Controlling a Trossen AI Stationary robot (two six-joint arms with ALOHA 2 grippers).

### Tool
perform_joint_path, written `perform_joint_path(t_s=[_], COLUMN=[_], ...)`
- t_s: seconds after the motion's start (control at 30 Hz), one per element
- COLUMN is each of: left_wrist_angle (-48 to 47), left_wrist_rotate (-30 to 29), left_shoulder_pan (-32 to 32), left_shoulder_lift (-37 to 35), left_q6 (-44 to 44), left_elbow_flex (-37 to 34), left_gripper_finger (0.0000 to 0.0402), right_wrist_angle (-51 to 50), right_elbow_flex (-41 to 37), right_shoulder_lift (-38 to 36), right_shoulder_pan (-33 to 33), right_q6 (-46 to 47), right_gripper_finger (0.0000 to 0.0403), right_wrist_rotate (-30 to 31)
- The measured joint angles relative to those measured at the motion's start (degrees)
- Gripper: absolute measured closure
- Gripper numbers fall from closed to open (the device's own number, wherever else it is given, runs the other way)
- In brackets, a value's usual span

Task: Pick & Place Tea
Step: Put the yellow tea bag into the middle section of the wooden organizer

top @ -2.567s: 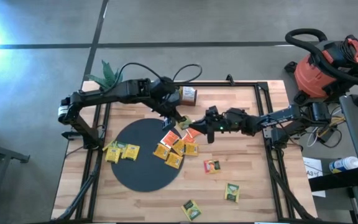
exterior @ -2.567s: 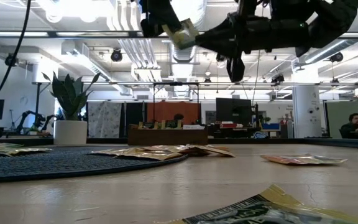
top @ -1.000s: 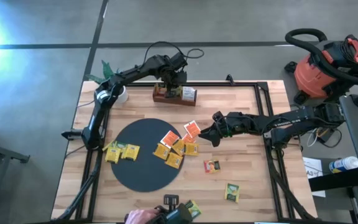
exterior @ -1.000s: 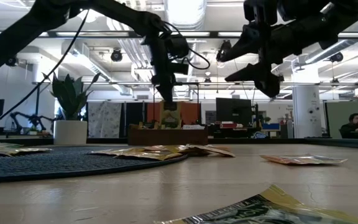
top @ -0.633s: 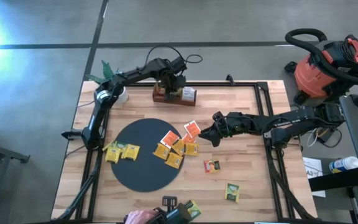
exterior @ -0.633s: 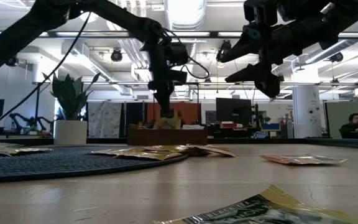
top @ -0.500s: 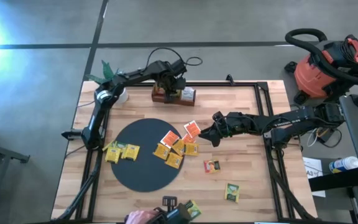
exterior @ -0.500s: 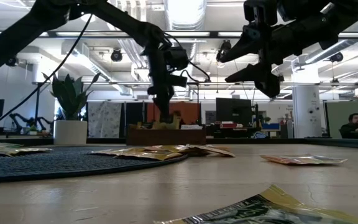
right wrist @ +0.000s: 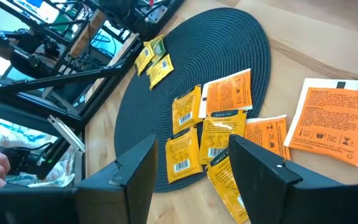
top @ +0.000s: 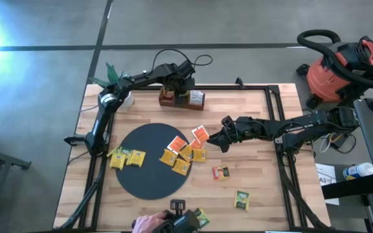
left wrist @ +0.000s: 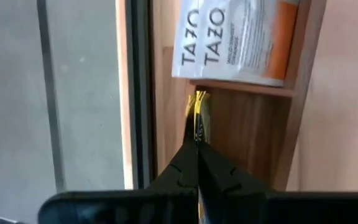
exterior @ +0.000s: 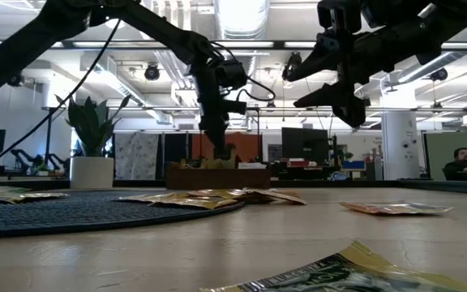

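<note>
The yellow tea packet's end point(left wrist: 200, 107) reaches inside the tray section point(left wrist: 247, 130), so the packet would rest in there. My left gripper should open now.
My left gripper point(top: 171, 90) reaches steeply down into the brown wooden tray point(top: 181, 98) at the table's far edge, shut on a yellow tea packet point(left wrist: 197, 115) seen edge-on. White-and-orange packets point(left wrist: 235, 37) stand in the neighbouring compartment. My right gripper point(top: 215, 139) hovers open above the pile of yellow and orange-red tea packets point(right wrist: 219, 130) on the right edge of the black round mat point(top: 144, 165). An orange-red packet point(right wrist: 331, 124) lies flat on the wood beside the pile. My left gripper pinches the yellow packet's flat faces point(left wrist: 196, 134) between its two fingers. The fingers come slanting down from above. The packet sticks out past the fingertips, on edge, into a tray compartment point(left wrist: 247, 130); whether its lower end rests on the tray, I cannot tell.
Two yellow packets point(top: 127, 158) lie at the mat's left edge, and loose packets point(top: 221, 172) point(top: 241, 200) on the wood to the near right. A person's hand with a dark device point(top: 167, 223) is at the near edge. A potted plant point(top: 112, 81) stands far left.
My left gripper has sunk toward the tray with the yellow packet, still shut on it, bringing the packet down into a compartment.
</note>
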Motion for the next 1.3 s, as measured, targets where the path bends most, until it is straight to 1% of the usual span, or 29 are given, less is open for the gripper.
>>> perform_joint_path(t_s=[0.1, 0.2, 0.27, 0.4, 0.53, 0.7, 0.77, 0.83, 0.9, 0.93, 1.0, 1.1, 1.17, 1.23, 1.3], left_wrist_angle=[0.27, 0.22, 0.36, 0.5, 0.5, 0.65, 0.71, 0.68, -0.05, -0.38, -2.66, -4.47, -4.43, -3.31, -2.41], left_wrist_rotate=[-2.29, -2.88, -2.92, -3.63, -9.7, -16.05, -19.69, -21.78, -19.92, -17.23, -9.15, 4.21, 10.03, 11.67, 10.2], left_shoulder_pan=[-0.02, 0.01, 0.03, -0.1, -0.73, -2.1, -3.05, -4.53, -6.34, -7.26, -9.13, -12.57, -15.68, -19.28, -23.44], left_shoulder_lift=[0.0, 0.0, -0.02, -0.02, -0.34, -1.73, -3.13, -5.32, -8.32, -10.0, -13.25, -17.81, -21.06, -24.24, -26.92], left_q6=[-0.02, -0.96, -2.55, -3.24, -1.28, -0.69, -2.77, -7.47, -14.04, -17.21, -22.29, -26.65, -28.66, -30.71, -32.38], left_elbow_flex=[-0.86, -1.15, -1.15, -1.15, -1.15, 0.4, 1.38, 2.0, 1.9, 1.53, 0.22, -3.85, -8.18, -12.99, -18.21], left_gripper_finger=[0.0401, 0.0399, 0.0388, 0.0351, 0.0322, 0.0315, 0.0314, 0.0314, 0.0314, 0.0314, 0.0314, 0.0314, 0.0314, 0.0314, 0.0314], right_wrist_angle=[0.0, 0.0, 0.0, 0.0, 0.0, 0.0, 0.0, 0.0, 0.0, -0.2, -1.95, -6.91, -11.31, -15.83, -19.13], right_elbow_flex=[0.0, 0.0, 0.0, 0.0, 0.0, 0.0, 0.0, 0.0, 0.0, 0.0, 0.0, -0.02, -0.02, -0.02, -0.02], right_shoulder_lift=[0.02, 0.02, 0.02, 0.02, 0.02, 0.02, 0.02, 0.02, 0.02, 0.02, 0.02, 0.02, 0.04, 0.05, 0.07], right_shoulder_pan=[0.0, 0.02, 0.0, 0.01, 0.0, 0.0, 0.02, 0.0, 0.0, 0.0, 0.02, 0.0, 0.02, 0.43, 1.25], right_q6=[0.0, 0.09, 0.42, 0.44, 0.48, 0.44, 0.37, 0.01, -0.54, -0.6, -0.68, -0.39, -0.41, -0.27, -0.32], right_gripper_finger=[0.0209, 0.0209, 0.0209, 0.0209, 0.0209, 0.0209, 0.0209, 0.0209, 0.0209, 0.0209, 0.0209, 0.0209, 0.0209, 0.0209, 0.0209], right_wrist_rotate=[0.0, 0.0, 0.0, 0.28, 0.33, 0.5, 0.5, 0.52, 0.5, 0.49, 0.45, -1.02, -3.22, -5.61, -6.84])
